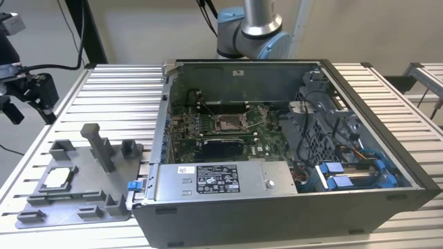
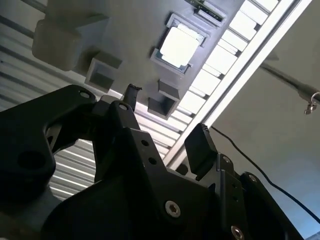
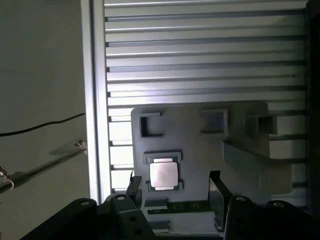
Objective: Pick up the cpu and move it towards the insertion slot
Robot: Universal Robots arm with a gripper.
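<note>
The gripper grabs the cpu by its exposed side edges next, between the nest's raised grey sides, which hug the cpu along its opposite ends.
The cpu lies flat, silvery face up, in a square nest on the grey fixture plate at the exterior view's left. Both wrist views look down on the cpu. My gripper hangs well above the plate, open, with nothing between its black fingers, and the chip sits roughly under the gap. The black tool head shows at the exterior view's far left, high over the table. The insertion slot sits on the green board inside the open computer case.
The open case takes up the table's middle and the exterior view's right, with a labelled silver box, a black block and blue-tabbed parts. Upright posts rise from the fixture plate. The arm's base stands behind the case.
</note>
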